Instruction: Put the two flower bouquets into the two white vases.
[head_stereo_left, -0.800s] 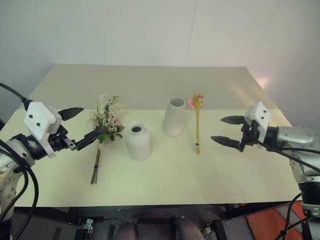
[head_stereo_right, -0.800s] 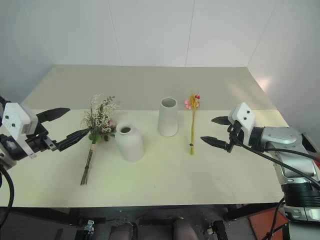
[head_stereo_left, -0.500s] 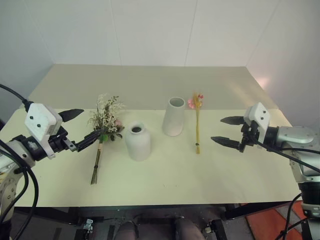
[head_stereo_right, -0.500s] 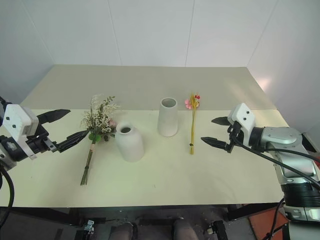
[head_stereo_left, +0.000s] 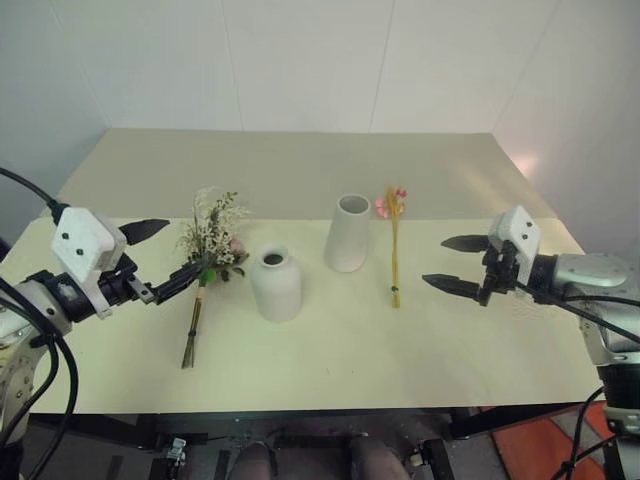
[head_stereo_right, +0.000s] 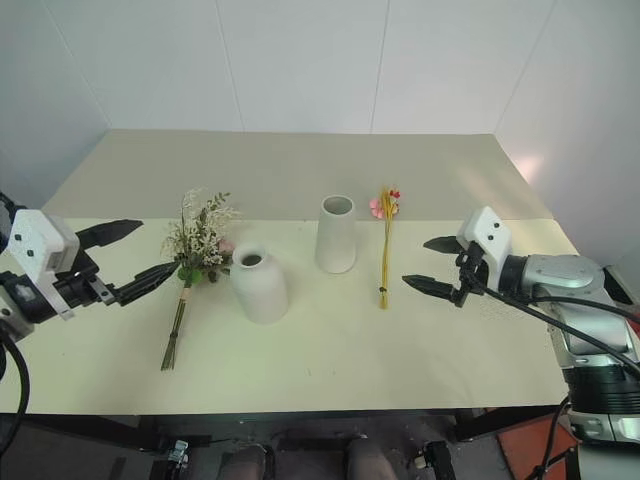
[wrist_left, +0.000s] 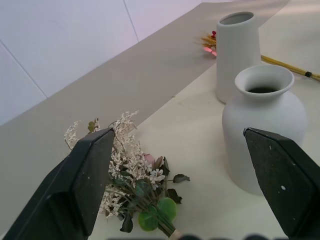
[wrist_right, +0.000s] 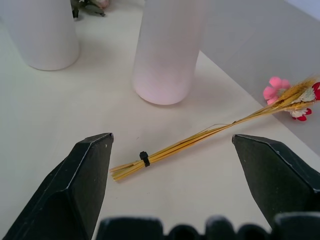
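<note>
The right gripper grabs the slim bouquet by its golden-yellow stalks next, to stand the flowers in a white vase (head_stereo_left: 347, 234) (wrist_right: 166, 60).
A bushy bouquet (head_stereo_left: 208, 250) of cream sprigs, pink roses and green leaves lies flat on the table, brown stems toward the front. My left gripper (head_stereo_left: 158, 256) hovers open just left of it, holding nothing. The short rounded white vase (head_stereo_left: 275, 284) stands right of that bunch, and the taller tapered white vase (head_stereo_left: 347, 233) stands behind it to the right. A slim golden-yellow stalk bouquet (head_stereo_left: 394, 245) with a small pink flower lies right of the tall vase. To the right of the stalks, my right gripper (head_stereo_left: 453, 264) is open and empty, its fingers pointing at them.
The cream table (head_stereo_left: 330, 350) runs to a white wall at the back. Its front edge is close to me. A black band (wrist_right: 143, 157) ties the yellow stalks near their cut end.
</note>
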